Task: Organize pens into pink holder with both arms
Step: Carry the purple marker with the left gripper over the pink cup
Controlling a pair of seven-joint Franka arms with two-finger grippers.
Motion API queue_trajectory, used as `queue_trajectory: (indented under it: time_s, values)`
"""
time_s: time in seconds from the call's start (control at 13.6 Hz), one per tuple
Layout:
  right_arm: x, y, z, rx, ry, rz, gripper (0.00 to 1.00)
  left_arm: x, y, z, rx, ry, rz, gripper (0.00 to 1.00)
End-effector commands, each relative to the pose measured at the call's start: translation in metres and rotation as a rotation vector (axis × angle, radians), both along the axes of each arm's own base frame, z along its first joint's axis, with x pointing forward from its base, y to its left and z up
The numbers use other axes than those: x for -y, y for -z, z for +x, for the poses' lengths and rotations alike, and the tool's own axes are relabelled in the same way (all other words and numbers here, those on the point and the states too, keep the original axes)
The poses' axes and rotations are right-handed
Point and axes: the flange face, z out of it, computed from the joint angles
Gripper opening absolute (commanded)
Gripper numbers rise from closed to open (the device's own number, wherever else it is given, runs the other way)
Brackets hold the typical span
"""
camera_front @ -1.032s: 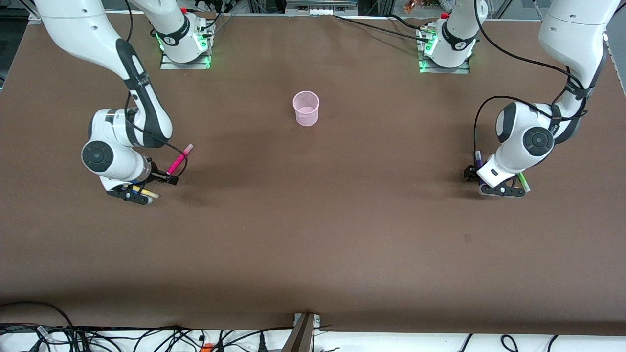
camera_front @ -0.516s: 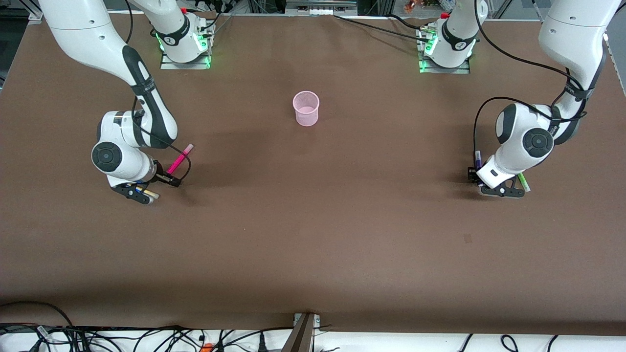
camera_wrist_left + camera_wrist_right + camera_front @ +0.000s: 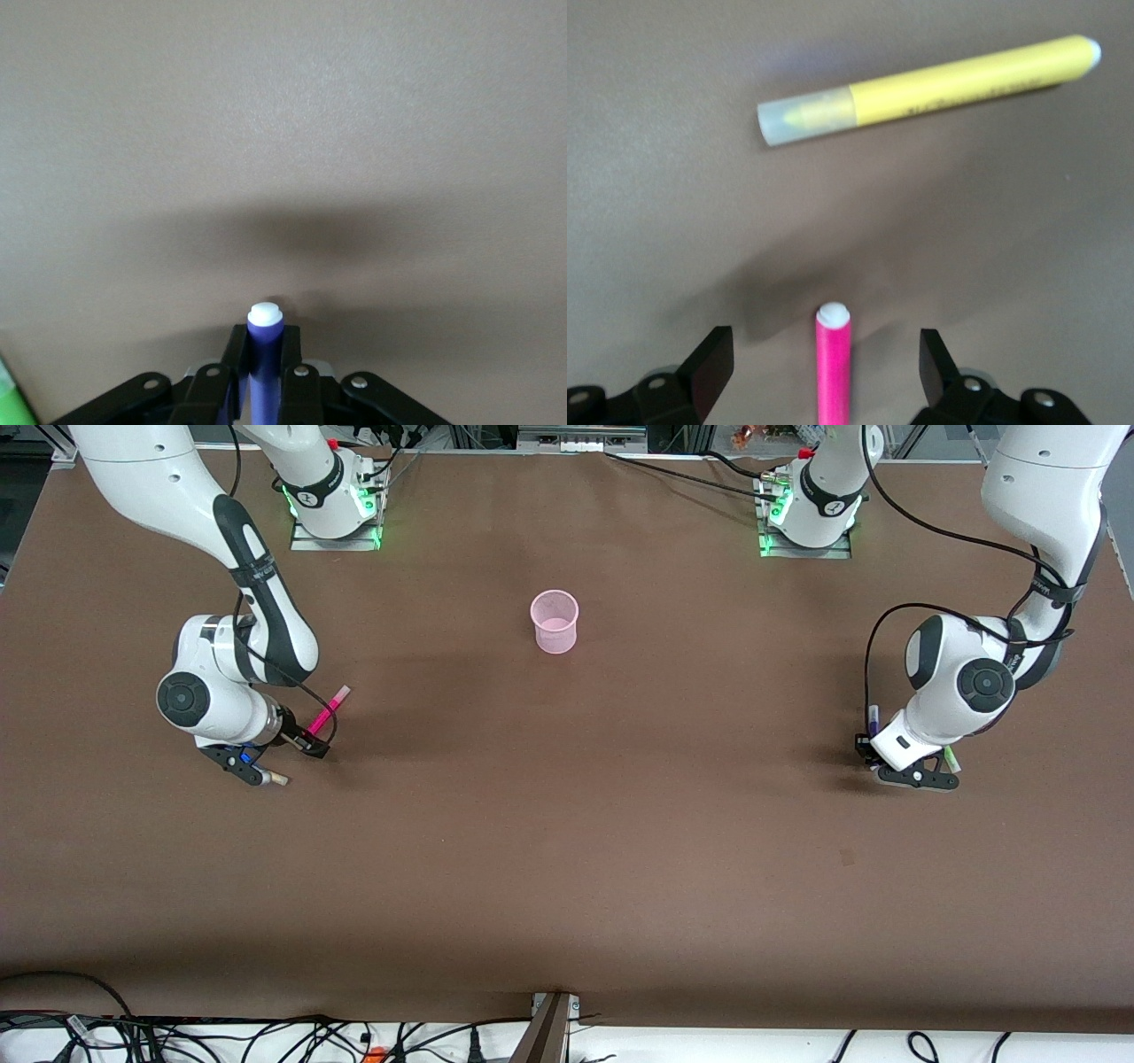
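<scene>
My right gripper's fingers stand beside the magenta-pink pen, level with the pen's white end, so it is time to close now, and closing would catch the pen.
The pink holder stands upright mid-table, between the two arms' bases. My left gripper is low over the table at the left arm's end, shut on the dark purple pen, whose white end sticks out past the fingertips. The green pen lies beside it. My right gripper is low at the right arm's end, open, with the magenta-pink pen between its spread fingers, untouched. The yellow pen lies close by, mostly hidden under the hand in the front view.
The brown table runs bare from the holder out to both hands and down to the front edge. Cables lie along that edge. The arm bases stand at the back edge.
The left gripper has shut on the purple pen and shifted slightly toward its end of the table. The right hand has moved slightly and straddles the pink pen.
</scene>
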Motion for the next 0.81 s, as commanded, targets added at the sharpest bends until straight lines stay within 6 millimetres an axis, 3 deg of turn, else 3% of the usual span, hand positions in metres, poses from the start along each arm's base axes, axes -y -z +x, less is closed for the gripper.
queue_trajectory:
  time_s: [0.0,0.07,0.22,0.29,0.37,0.52,0.59,0.74]
  values:
    - [0.000,-0.008,-0.020,0.033,0.043,0.021,0.93,0.035,-0.047,0.007,-0.038,0.072,0.018,0.00]
    - [0.002,-0.001,-0.026,0.066,0.050,0.020,0.91,0.047,-0.058,0.010,-0.071,0.086,0.020,0.00]
    - [0.002,0.010,-0.036,0.147,0.046,0.012,0.89,0.104,-0.083,0.015,-0.106,0.158,-0.013,0.00]
    - [-0.001,0.011,-0.037,0.143,0.041,0.015,0.77,0.131,-0.094,0.015,-0.114,0.165,-0.060,0.00]
    - [-0.001,0.010,-0.036,0.143,0.039,0.016,0.54,0.156,-0.104,0.016,-0.110,0.159,-0.123,0.00]
    - [-0.001,0.010,-0.036,0.139,0.037,0.016,0.16,0.223,-0.118,0.002,-0.110,0.205,-0.258,0.00]
    - [-0.002,0.008,-0.036,0.138,0.031,0.018,0.04,0.250,-0.122,-0.003,-0.095,0.215,-0.317,0.00]
    - [-0.002,0.003,-0.035,0.130,0.030,0.022,0.00,0.308,-0.138,-0.012,0.000,0.399,-0.403,0.00]
